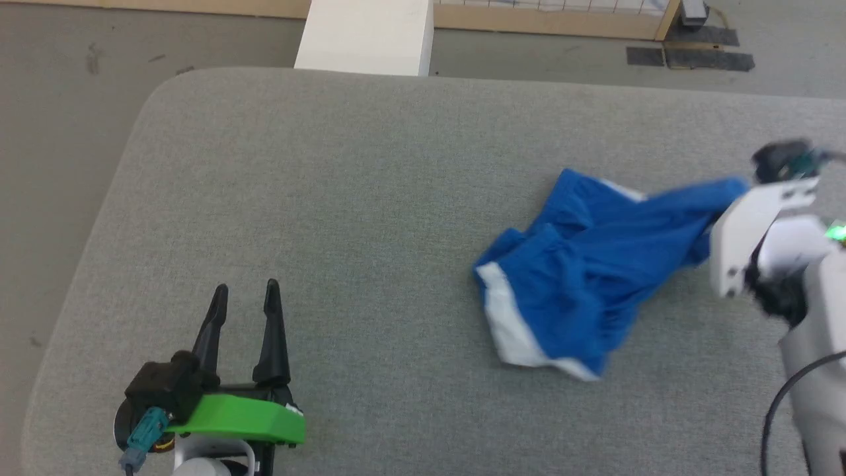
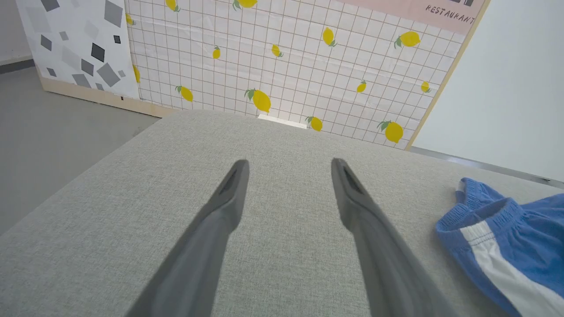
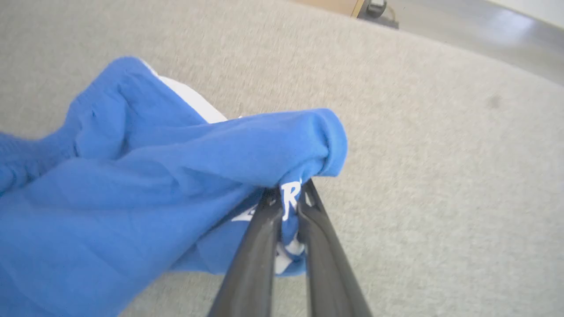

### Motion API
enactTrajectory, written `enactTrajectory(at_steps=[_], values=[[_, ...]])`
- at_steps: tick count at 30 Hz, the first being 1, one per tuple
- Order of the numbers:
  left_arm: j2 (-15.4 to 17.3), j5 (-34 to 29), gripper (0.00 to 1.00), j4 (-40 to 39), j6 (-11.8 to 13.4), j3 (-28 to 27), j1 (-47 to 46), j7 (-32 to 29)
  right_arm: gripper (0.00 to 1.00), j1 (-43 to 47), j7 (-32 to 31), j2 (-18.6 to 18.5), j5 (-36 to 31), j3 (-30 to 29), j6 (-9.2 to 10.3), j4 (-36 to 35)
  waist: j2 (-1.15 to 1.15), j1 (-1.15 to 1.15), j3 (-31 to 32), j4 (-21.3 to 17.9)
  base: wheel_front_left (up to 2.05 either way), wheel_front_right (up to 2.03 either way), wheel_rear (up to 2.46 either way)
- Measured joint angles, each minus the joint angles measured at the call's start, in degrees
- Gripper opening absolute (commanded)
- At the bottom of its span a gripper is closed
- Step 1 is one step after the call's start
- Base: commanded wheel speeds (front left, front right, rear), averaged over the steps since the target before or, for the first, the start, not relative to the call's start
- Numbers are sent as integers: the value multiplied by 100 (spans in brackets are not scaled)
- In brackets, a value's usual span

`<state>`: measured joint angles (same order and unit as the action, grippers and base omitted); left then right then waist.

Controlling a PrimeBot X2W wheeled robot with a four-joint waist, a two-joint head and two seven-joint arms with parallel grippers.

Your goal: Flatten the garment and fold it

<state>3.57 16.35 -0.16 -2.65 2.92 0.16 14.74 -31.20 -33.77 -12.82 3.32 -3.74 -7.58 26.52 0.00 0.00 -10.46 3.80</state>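
I will grab the garment's waistband edge [image 1: 490,268] next with my left gripper. It is standing up in an open loop, while the crumpled cloth [image 1: 575,289] is lying slack.
The garment [image 1: 581,264], bright blue shorts with white side stripes, lies crumpled on the right half of the grey table [image 1: 344,185], one corner drawn out toward the right edge. My right gripper [image 3: 288,193] is shut on that corner, where white lettering shows on the pinched fabric [image 3: 264,149]. In the head view the white right wrist [image 1: 760,225] covers the fingers. My left gripper [image 1: 244,297] rests open at the lower left, well apart from the shorts. Its wrist view shows the spread fingers [image 2: 229,193] over bare table and the elastic waistband [image 2: 480,211] at the right.
Past the table's far edge stands a white block [image 1: 367,33] on the grey floor. A lemon-print grid panel [image 2: 286,61] backs the table. Dark mats [image 1: 700,56] lie on the floor at the far right. A black cable [image 1: 776,396] hangs by my right arm.
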Motion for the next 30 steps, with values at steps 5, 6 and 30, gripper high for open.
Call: enactTrajectory(at_steps=[5, 6, 30], values=[[-15, -9, 100, 59, -41, 16, -120, 0, 0, -812, 803, 88, -536, -668, 0, 376, 0, 0, -169, 61, 0, 0, 0], [-19, -9, 100, 77, -44, 21, -139, 0, 0, -943, 1053, 122, -700, -793, 0, 459, 0, 0, -203, 75, 0, 0, 0], [-51, 82, 100, 338, -132, 167, 28, 1, 100, 758, 3784, 943, 235, -1303, 1, -837, 0, 0, 430, -234, 0, 0, 0]])
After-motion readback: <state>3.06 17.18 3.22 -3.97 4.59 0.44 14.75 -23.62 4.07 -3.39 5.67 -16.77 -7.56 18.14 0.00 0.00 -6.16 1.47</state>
